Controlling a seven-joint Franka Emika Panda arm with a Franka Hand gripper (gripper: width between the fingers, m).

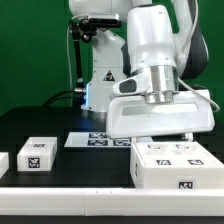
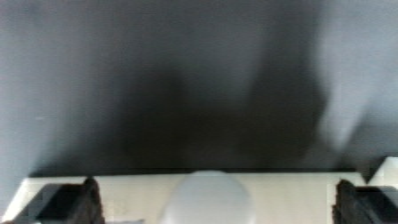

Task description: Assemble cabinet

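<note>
The robot's gripper will next grab the cabinet by its rounded white knob (image 2: pixel 208 197) to set the cabinet upright for its assembly.
The cabinet (image 1: pixel 175 165) is a large white box with black-and-white tags on its top and front, at the front of the table on the exterior view's right. My gripper (image 1: pixel 160 138) hangs at a slant right over its back edge, and its fingertips are hidden there. In the wrist view the two dark fingers (image 2: pixel 64 205) stand far apart at the sides of the picture, so the gripper (image 2: pixel 217 206) is open. A pale surface (image 2: pixel 143 195), which looks like the cabinet's top, lies close below them. A blurred rounded white shape (image 2: pixel 214 200) sits in the middle.
A small white tagged block (image 1: pixel 38 152) lies on the black table at the exterior view's left, and the corner of another (image 1: pixel 3 160) shows at the edge. The marker board (image 1: pixel 92 140) lies flat behind the cabinet. The robot's base (image 1: pixel 100 80) stands at the back.
</note>
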